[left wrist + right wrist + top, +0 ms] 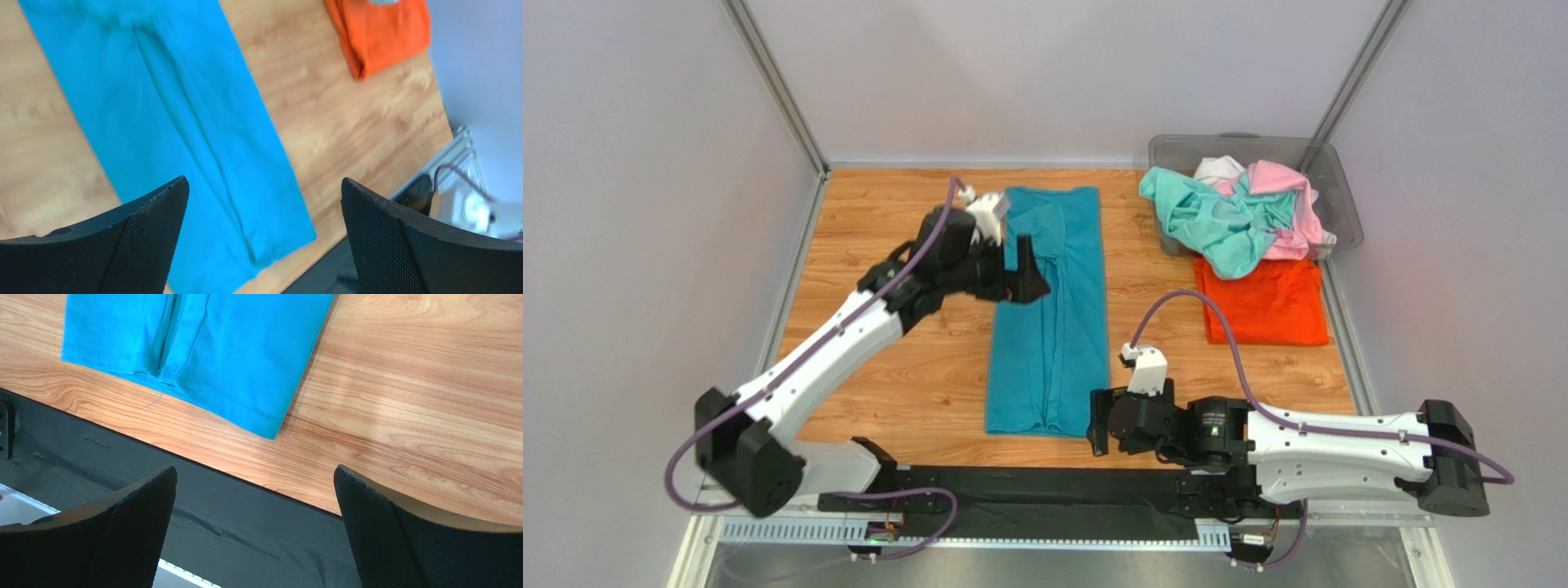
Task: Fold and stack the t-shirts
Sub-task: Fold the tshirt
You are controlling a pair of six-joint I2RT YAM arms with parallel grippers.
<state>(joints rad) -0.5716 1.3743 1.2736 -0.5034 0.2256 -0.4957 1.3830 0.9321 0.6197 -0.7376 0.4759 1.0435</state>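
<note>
I should grab the teal-blue t-shirt's near hem corner next with my left gripper, opposite my right gripper's corner, to fold the teal-blue t-shirt over.
The teal-blue t-shirt (1051,312) lies folded into a long narrow strip down the middle of the table; it also shows in the left wrist view (178,128) and its near hem in the right wrist view (202,349). My left gripper (1028,272) is open and empty above the strip's upper left part. My right gripper (1097,423) is open and empty just right of the strip's near right corner, over the table's front edge. The orange t-shirt (1263,300) lies folded at the right. The mint-green (1210,218), pink (1290,196) and white (1220,168) t-shirts are heaped in the bin.
A grey translucent plastic bin (1339,184) stands at the back right corner. A black mat (1038,490) runs along the near edge in front of the arm bases. White walls enclose the table on three sides.
</note>
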